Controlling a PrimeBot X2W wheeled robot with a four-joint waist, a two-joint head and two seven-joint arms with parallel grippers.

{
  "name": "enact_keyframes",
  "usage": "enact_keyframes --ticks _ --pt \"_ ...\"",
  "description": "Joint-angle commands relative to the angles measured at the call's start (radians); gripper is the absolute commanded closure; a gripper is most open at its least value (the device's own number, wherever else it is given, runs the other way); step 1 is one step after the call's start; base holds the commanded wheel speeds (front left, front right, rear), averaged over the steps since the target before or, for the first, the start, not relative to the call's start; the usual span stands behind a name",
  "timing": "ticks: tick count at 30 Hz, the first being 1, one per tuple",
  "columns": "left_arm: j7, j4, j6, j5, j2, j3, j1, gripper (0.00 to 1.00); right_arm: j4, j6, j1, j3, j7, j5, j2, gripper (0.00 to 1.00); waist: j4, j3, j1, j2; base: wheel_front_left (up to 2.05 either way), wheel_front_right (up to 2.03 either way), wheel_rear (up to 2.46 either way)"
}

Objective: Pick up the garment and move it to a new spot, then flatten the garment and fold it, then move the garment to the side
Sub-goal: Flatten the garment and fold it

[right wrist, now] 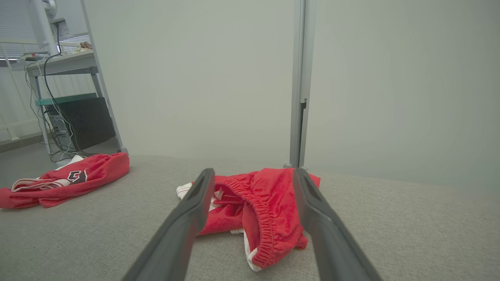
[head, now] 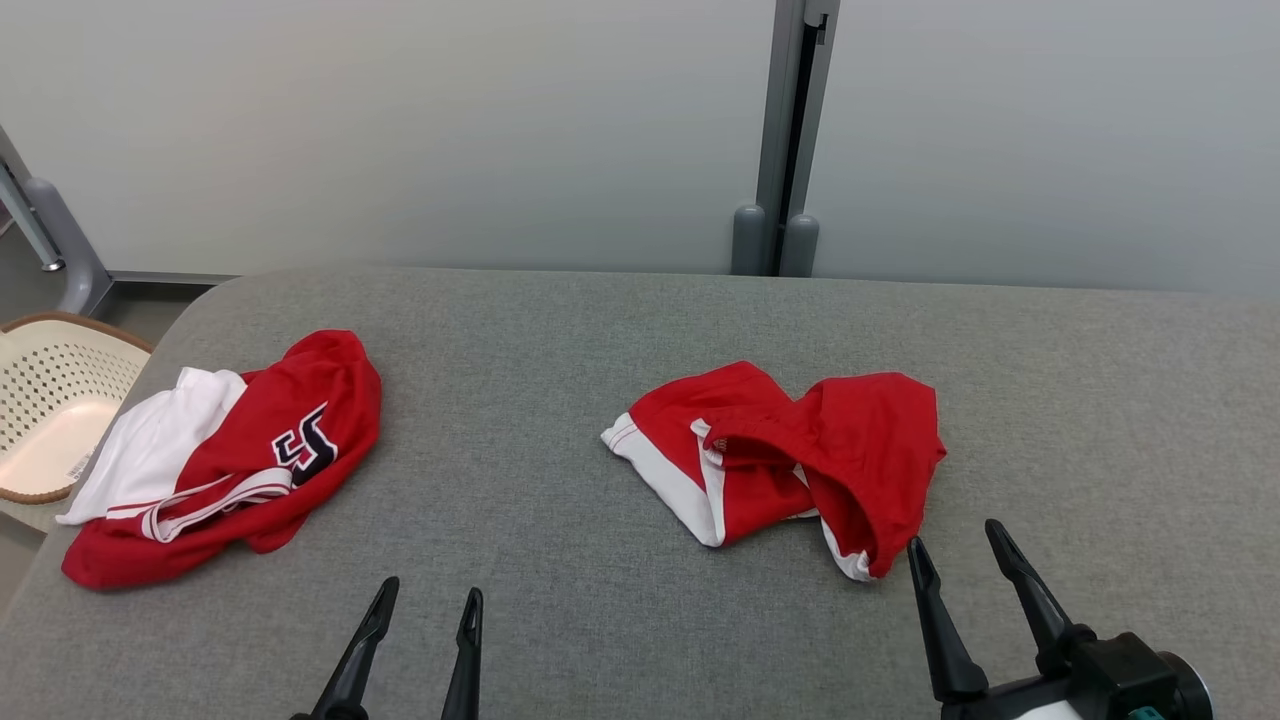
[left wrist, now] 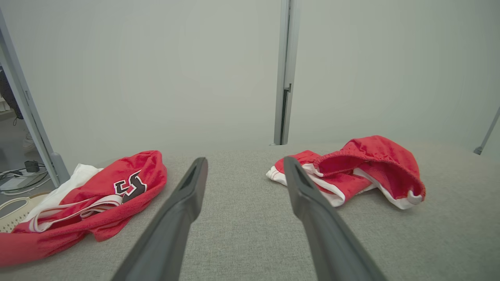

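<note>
I will next use my left gripper to pinch the red garment (head: 790,455) by its white-edged waistband corner (head: 860,565), because the waistband stands up open off the table.
A crumpled red garment (head: 790,455) with white trim and an elastic waistband, shorts by the look, lies right of centre on the grey padded table (head: 560,330). My right gripper (head: 955,535) stands open just in front of its near right corner, not touching it; in the right wrist view the garment (right wrist: 261,210) lies beyond the spread fingers of that gripper (right wrist: 254,170). My left gripper (head: 432,590) is open over bare table near the front edge, empty. From the left wrist, that gripper (left wrist: 245,160) has the garment (left wrist: 351,171) ahead to its right.
A second bunched garment (head: 230,460), red and white with dark lettering, lies at the table's left end. A cream perforated basket (head: 50,400) sits off the left edge. A grey post (head: 790,130) and pale wall stand behind the table. A desk with a computer (right wrist: 82,117) stands far left.
</note>
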Motion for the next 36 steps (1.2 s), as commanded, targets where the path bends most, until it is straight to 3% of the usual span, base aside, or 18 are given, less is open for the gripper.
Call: enact_keyframes --ticks 1,15,24,29,36 --pt "0.0 0.0 0.007 0.006 0.002 0.001 -0.018 0.0 0.004 -0.002 -0.011 -0.002 -0.001 0.007 -0.002 0.0 -0.002 0.002 0.0 0.0 0.0 0.0 0.0" --pt "0.0 0.021 0.008 0.023 0.003 -0.015 -0.024 0.0 0.01 -0.002 -0.015 0.005 -0.001 0.016 -0.002 0.0 -0.014 0.003 0.0 0.0 0.0 0.0 0.0" --pt "0.0 0.063 -0.045 0.059 0.002 -0.061 -0.056 0.0 0.006 -0.002 -0.039 0.003 -0.001 0.012 -0.002 0.0 -0.059 0.031 0.0 0.0 0.0 0.0 0.0" --pt "0.0 0.128 -0.085 0.094 0.014 -0.134 -0.154 0.0 -0.005 -0.002 -0.068 -0.016 -0.001 -0.001 -0.003 0.0 -0.125 0.086 0.0 0.0 0.0 0.0 0.0" --pt "0.0 0.259 -0.104 0.133 0.057 -0.333 -0.366 0.0 -0.042 -0.002 -0.12 -0.093 -0.001 -0.007 -0.002 0.0 -0.225 0.186 0.0 0.0 0.0 0.0 0.0"
